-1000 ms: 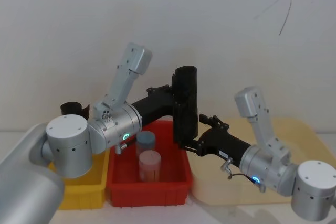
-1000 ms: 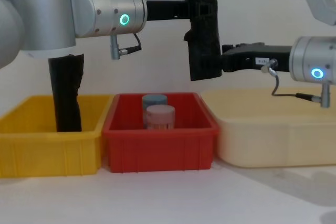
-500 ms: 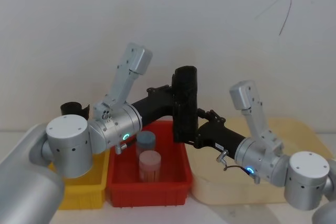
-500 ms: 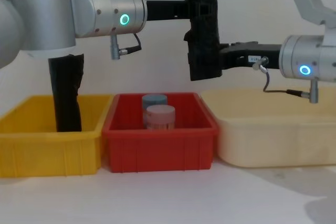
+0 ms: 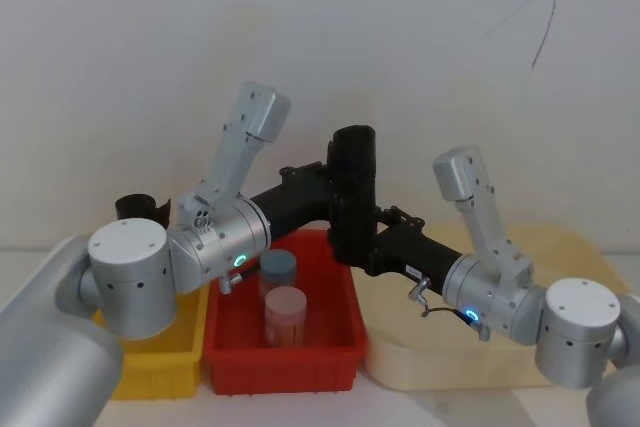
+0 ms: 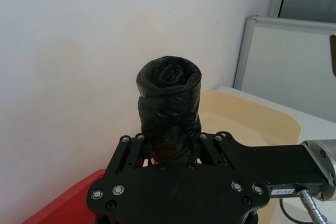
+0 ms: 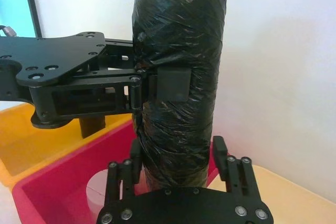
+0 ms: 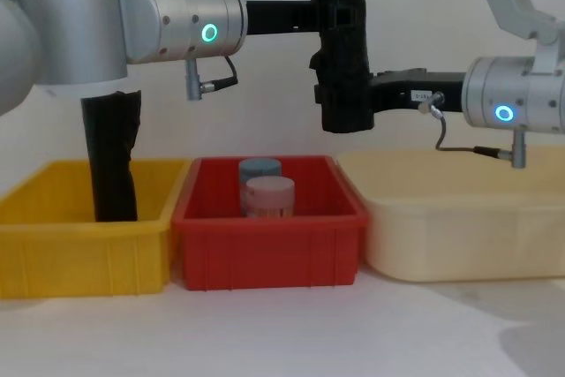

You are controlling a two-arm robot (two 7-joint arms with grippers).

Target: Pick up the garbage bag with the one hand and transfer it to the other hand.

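Note:
I will next grab the black roll by its lower half (image 8: 346, 101) with my right gripper, to take the garbage bag (image 8: 342, 50) over from my left gripper.
The garbage bag (image 8: 342, 50), a chunky matte black roll, hangs upright above the red bin (image 8: 265, 249). My left gripper (image 8: 340, 15), the one with the green ring, is shut on the roll's upper half, and one of its pads (image 7: 173, 83) presses the roll's side. My right gripper (image 8: 341, 105), the one with the blue ring, reaches in from the right. It is open, with a finger on either side of the roll's lower end (image 7: 176, 145). In the left wrist view the bag (image 6: 169, 103) stands between that gripper's fingers.
The red bin holds a pink-lidded jar (image 8: 269, 196) and a blue-lidded jar (image 8: 259, 168) to the left of the roll. A yellow bin (image 8: 79, 253) on the left holds a slimmer black roll (image 8: 112, 156). A beige tray (image 8: 459, 236) lies on the right, and a white wall stands behind.
My right gripper has moved left along the roll's lower end until its fingers straddle it. The left arm and the bag have stayed still.

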